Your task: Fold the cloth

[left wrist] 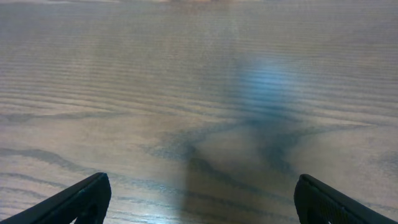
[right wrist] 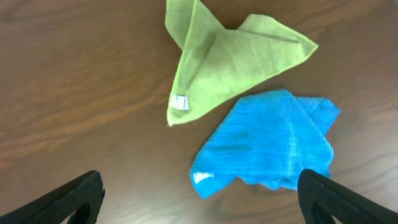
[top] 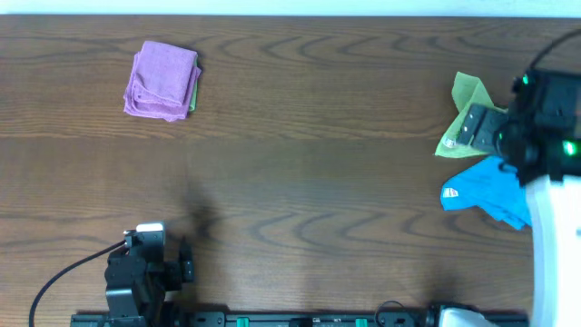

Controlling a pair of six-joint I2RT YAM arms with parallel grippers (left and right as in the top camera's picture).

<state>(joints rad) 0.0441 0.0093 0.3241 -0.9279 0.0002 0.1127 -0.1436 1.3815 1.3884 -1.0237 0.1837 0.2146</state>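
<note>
The cloth needs to be spread for folding. My right gripper will grab the lime-green cloth (right wrist: 231, 67) next by its outer edge (right wrist: 305, 48), so the rest stays free.
The lime-green cloth (top: 466, 94) lies crumpled and partly doubled over at the far right of the table, and my right arm hides part of it. In the right wrist view the cloth (right wrist: 231, 67) shows its small white tag (right wrist: 180, 102) at its lower left edge. My right gripper (right wrist: 199, 199) is open and empty, hovering above the cloths. In the overhead view it (top: 486, 132) sits over the green cloth's right side. My left gripper (left wrist: 202, 196) is open and empty over bare wood, near the table's front left (top: 184, 265).
A bright blue cloth (top: 481, 188) lies crumpled just in front of the green one, touching it in the right wrist view (right wrist: 273, 143). A folded purple cloth (top: 163, 80) sits at the back left. The table is dark wood (top: 318, 182).
</note>
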